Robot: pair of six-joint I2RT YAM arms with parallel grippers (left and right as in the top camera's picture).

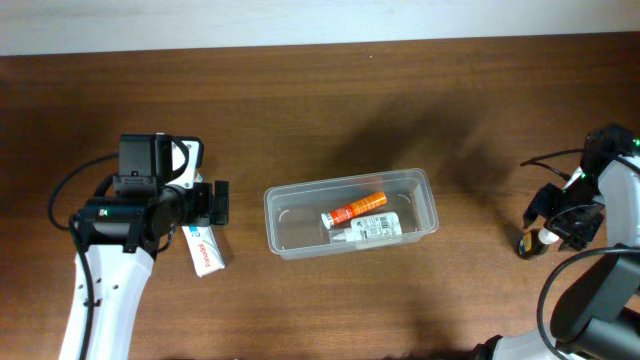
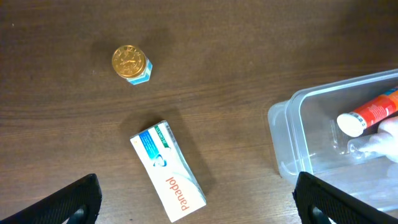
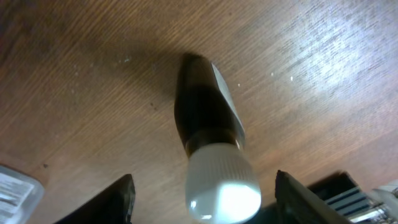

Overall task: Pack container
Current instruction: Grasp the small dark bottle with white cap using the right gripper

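Note:
My right gripper has the brown bottle's white cap between its fingers, with gaps on both sides. It would hold the cap if it closed now, so it needs to close on it.
The clear plastic container [image 1: 280, 205] lies at the table's middle. In it are an orange tube [image 1: 356, 209] and a white bottle [image 1: 370, 229]. The left wrist view shows its corner [image 2: 292, 134] with the tube [image 2: 373, 112]. My left gripper [image 1: 214, 203] is open, above a white Panadol box [image 1: 204, 250]; the box [image 2: 168, 171] lies between the spread fingers [image 2: 199, 210], not touched. My right gripper [image 1: 550, 224] is open at the far right around a brown bottle with a white cap [image 3: 208, 112]. Its fingers [image 3: 208, 202] flank the cap with gaps on both sides.
A small jar with a gold lid [image 2: 131, 63] stands on the wood beyond the Panadol box; it is hidden under the left arm in the overhead view. The table's right edge is close to the right gripper.

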